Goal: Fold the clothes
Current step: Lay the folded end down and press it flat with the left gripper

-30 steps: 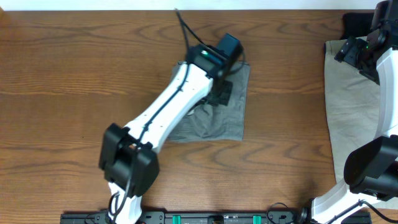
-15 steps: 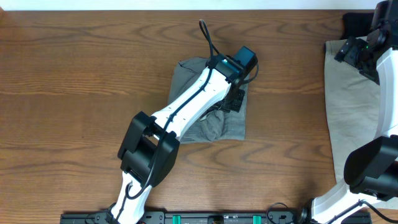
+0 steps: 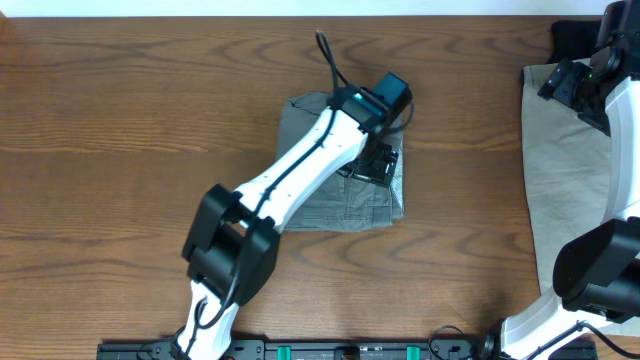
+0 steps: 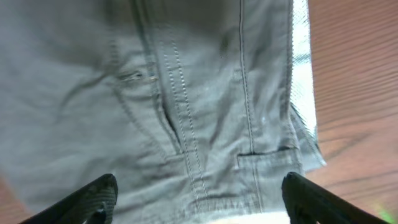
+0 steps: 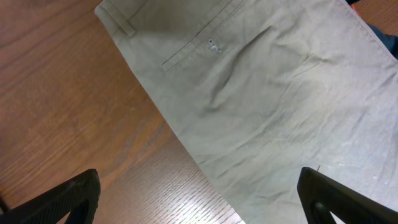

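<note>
My left gripper should straighten the folded edge of the grey shorts next. It needs to grab the upper layer of the shorts at the seamed corner beside the exposed pale piece of cloth.
The grey shorts (image 3: 340,205) lie folded into a compact rectangle at the table's middle. Over their right half hovers my left gripper (image 3: 378,165), open. In the left wrist view the grey shorts (image 4: 186,93) fill the frame with seams and waistband showing; my left gripper (image 4: 199,208) stands wide open just above the cloth, holding nothing. The beige shorts (image 3: 560,190) lie spread flat along the right edge. My right gripper (image 3: 572,80) hangs open above their far left corner. The right wrist view shows the beige shorts (image 5: 280,93), their buttoned pocket, and my open right gripper (image 5: 199,199).
Bare wooden table (image 3: 120,130) surrounds the grey shorts, with a wide strip between the two garments. A black object (image 3: 575,38) sits at the far right corner. The arms' base rail (image 3: 340,350) runs along the front edge.
My left gripper has opened and let go of the grey cloth. The folded layer now lies flat, its right edge a little further right. The right arm has not moved.
</note>
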Tool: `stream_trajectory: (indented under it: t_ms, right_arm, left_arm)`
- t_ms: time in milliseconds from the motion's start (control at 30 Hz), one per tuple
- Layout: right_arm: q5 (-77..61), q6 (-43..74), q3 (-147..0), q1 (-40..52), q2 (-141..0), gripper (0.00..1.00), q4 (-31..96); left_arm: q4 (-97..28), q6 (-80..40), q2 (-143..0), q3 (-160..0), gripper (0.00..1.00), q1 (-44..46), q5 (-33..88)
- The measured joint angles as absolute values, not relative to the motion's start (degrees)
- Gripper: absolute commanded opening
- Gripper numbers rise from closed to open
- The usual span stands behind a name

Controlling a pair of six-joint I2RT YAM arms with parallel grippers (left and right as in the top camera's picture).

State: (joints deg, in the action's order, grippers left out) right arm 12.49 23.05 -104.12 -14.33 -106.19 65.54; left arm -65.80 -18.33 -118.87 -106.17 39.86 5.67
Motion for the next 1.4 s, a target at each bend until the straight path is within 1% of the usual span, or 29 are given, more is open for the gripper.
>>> stream_trajectory:
  t_ms: [100, 200, 300, 333, 533, 633, 767, 1033, 1400]
  right_arm:
    - [12.5, 23.0, -104.1, -14.3, -106.2, 0.99, 65.5]
    - [12.5, 23.0, -104.1, -14.3, -106.2, 0.99, 65.5]
    - [12.5, 23.0, -104.1, -14.3, -106.2, 0.99, 65.5]
    - [12.5, 23.0, -104.1, -14.3, -106.2, 0.99, 65.5]
    - [12.5, 23.0, -104.1, -14.3, -106.2, 0.99, 65.5]
    - [12.5, 23.0, -104.1, -14.3, -106.2, 0.99, 65.5]
    - [12.5, 23.0, -104.1, -14.3, -106.2, 0.99, 65.5]
    - [12.5, 23.0, -104.1, -14.3, -106.2, 0.99, 65.5]
    - [12.5, 23.0, -104.1, -14.3, -106.2, 0.99, 65.5]
  left_arm:
    - [-65.7, -18.5, -117.1, -106.2, 0.55, 39.4, 5.7]
    - [-64.2, -18.5, -116.8, -105.4, 0.31, 39.4, 6.7]
    - [-61.2, -18.2, -117.3, -102.7, 0.11, 39.6, 9.1]
    - [-60.3, -18.6, -117.6, -102.0, 0.07, 39.7, 9.7]
    - [-53.5, -18.2, -119.9, -96.2, 0.06, 39.7, 17.2]
    - [-52.0, -18.4, -120.0, -93.9, 0.05, 40.0, 19.8]
    - [-48.4, -19.7, -120.0, -90.9, 0.06, 41.1, 21.6]
    - [-36.6, -23.9, -120.0, -82.7, 0.07, 44.6, 22.6]
    - [-37.5, -25.5, -117.7, -82.3, 0.06, 46.0, 22.1]
